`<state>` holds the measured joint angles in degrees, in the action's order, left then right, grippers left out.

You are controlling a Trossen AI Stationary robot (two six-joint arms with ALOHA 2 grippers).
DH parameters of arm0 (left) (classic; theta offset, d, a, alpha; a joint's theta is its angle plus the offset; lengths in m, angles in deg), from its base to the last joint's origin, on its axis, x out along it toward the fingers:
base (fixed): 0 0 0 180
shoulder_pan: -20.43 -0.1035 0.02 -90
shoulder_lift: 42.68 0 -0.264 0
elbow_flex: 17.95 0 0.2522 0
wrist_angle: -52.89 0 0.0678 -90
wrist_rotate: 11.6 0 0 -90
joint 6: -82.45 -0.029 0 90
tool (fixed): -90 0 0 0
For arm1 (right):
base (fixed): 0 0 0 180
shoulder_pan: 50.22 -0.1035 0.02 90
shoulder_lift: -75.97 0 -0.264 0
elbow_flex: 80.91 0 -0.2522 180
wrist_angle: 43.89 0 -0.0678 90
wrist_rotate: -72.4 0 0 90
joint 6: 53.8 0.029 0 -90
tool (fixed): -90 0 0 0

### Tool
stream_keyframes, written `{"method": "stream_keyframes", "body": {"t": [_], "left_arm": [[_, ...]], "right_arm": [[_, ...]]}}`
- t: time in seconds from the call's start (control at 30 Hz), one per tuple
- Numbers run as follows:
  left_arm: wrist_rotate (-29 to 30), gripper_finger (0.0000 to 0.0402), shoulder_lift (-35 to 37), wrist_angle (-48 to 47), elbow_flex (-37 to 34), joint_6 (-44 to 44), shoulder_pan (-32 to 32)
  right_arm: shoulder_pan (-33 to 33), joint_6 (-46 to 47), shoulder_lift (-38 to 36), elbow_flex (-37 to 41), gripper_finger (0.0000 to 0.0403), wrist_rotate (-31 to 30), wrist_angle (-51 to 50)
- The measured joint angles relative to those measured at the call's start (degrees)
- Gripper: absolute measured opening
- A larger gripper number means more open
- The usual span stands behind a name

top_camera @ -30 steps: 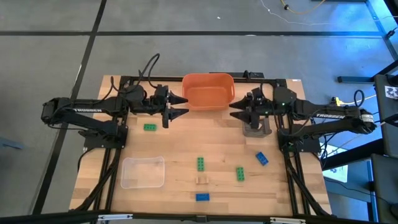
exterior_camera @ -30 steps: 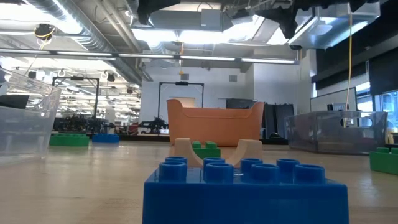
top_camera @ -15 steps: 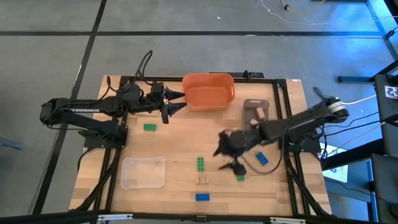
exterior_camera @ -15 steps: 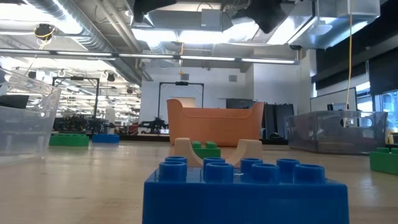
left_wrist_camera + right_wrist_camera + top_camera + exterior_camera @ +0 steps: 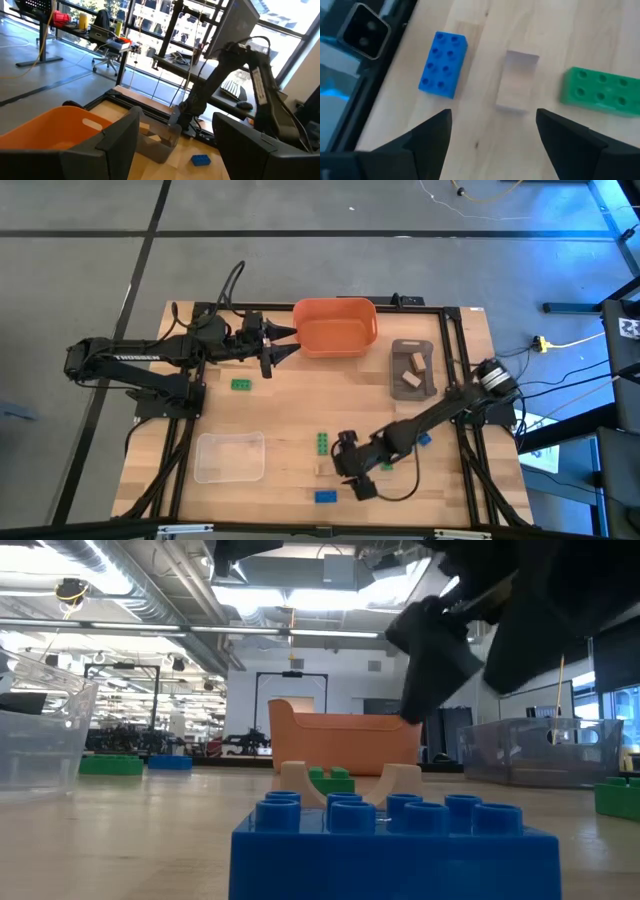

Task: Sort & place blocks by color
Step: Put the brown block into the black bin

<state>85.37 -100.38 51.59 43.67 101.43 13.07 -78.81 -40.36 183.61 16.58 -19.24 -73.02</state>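
My right gripper should next grab the tan block by its squared end (image 5: 332, 468), so that the block can be sorted into the grey tray (image 5: 412, 370) with its match.
My right gripper (image 5: 492, 147) is open and hovers over a tan block (image 5: 517, 81) lying flat on the table near its near edge. A blue block (image 5: 443, 64) and a green block (image 5: 600, 91) lie to either side of the tan one. In the high view the right gripper (image 5: 342, 468) is beside this tan block (image 5: 325, 469), with the blue block (image 5: 326, 496) nearer and a green block (image 5: 324, 442) farther. Another green block (image 5: 241, 384) lies to the left. Two tan blocks (image 5: 412, 370) sit in the grey tray. My left gripper (image 5: 287, 343) waits open by the orange bowl (image 5: 335, 326).
A clear tray (image 5: 229, 456) sits near-left. The grey tray (image 5: 397, 348) is at the far right, the orange bowl at the far middle. My right arm partly covers a green block (image 5: 386, 466) and a blue block (image 5: 425, 440). Bare wood lies between the left green block and the clear tray.
My right arm has swung from above the grey tray at the far right toward the table's near edge and left, coming down over the tan block by the blue one. My left gripper has shifted slightly toward the far edge. No block has moved.
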Motion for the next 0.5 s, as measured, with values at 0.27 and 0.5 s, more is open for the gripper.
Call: {"method": "stream_keyframes", "body": {"t": [0.27,0.5], "left_arm": [[-0.49,0.0244,-0.02,-0.03,0.0,-0.04,-0.01],[-0.55,0.0244,-0.02,-0.07,0.0,-0.06,-0.01]], "right_arm": [[-1.21,4.37,8.04,-7.09,0.0291,-12.66,-0.05],[-1.27,4.79,10.76,-9.23,0.0291,-10.69,-0.43]]}}
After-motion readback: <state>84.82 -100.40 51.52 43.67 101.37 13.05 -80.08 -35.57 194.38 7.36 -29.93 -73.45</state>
